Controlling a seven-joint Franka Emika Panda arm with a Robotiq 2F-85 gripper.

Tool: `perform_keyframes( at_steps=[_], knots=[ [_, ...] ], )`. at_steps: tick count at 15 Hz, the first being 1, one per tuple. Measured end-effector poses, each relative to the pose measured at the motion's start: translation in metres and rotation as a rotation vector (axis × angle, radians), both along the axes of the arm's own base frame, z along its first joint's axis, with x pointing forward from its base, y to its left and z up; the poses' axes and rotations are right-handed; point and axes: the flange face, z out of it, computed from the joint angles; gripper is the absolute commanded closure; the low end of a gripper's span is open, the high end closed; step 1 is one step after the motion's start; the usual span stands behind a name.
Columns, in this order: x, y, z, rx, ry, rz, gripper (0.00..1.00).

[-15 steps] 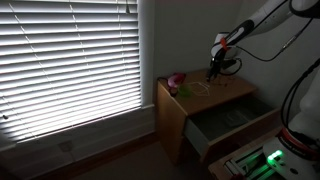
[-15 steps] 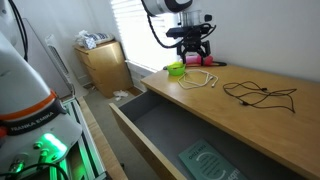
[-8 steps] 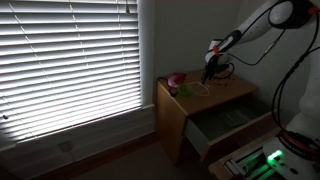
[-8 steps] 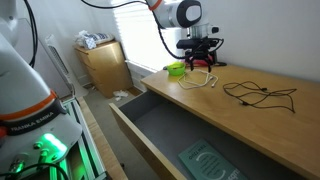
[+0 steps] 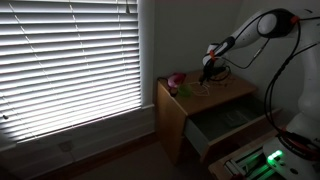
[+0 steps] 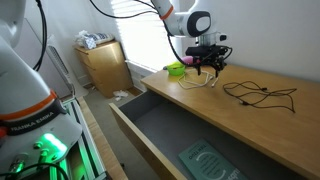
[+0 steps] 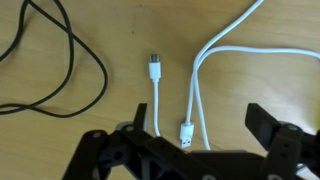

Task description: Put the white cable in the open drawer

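Note:
My gripper grabs the white cable across its parts near both plug ends next. Gathering the cable's parts together takes the whole loop into the open drawer.
The white cable (image 7: 195, 75) lies in loose loops on the light-wood cabinet top (image 7: 120, 30); both of its plug ends lie between my open fingers. My gripper (image 7: 195, 140) hovers just above it, open and empty. In an exterior view the gripper (image 6: 207, 66) hangs low over the white cable (image 6: 198, 79) near the back of the cabinet top. It also shows in an exterior view (image 5: 209, 72) above the cabinet. The open drawer (image 6: 165, 130) is pulled out in front, greyish inside; it also shows in an exterior view (image 5: 225, 122).
A thin black cable (image 6: 260, 95) lies on the cabinet top beside the white one; it also shows in the wrist view (image 7: 60, 60). A small pink-and-green object (image 6: 176, 68) sits at the top's corner. A greenish patterned item (image 6: 205, 160) lies in the drawer. A window with blinds (image 5: 70, 60) is alongside.
My gripper has moved along the cabinet top and lowered, to right above the white cable. The cables have not moved.

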Motion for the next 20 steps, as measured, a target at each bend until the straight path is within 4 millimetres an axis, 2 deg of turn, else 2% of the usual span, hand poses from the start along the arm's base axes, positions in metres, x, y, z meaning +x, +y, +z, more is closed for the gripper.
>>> perform_keyframes(
  at_steps=[6, 7, 8, 9, 14, 19, 20],
  knots=[
    [0.012, -0.008, -0.019, 0.007, -0.002, 0.003, 0.01],
    [0.013, -0.009, -0.022, 0.007, 0.000, 0.003, 0.12],
    [0.014, -0.010, -0.025, 0.008, 0.001, 0.002, 0.26],
    [0.014, -0.011, -0.027, 0.008, 0.002, 0.000, 0.29],
    [0.019, -0.008, -0.025, 0.014, 0.020, 0.002, 0.71],
    [0.022, -0.008, -0.019, 0.015, 0.059, -0.002, 1.00],
    [0.022, -0.009, -0.019, 0.015, 0.066, -0.004, 1.00]
  ],
)
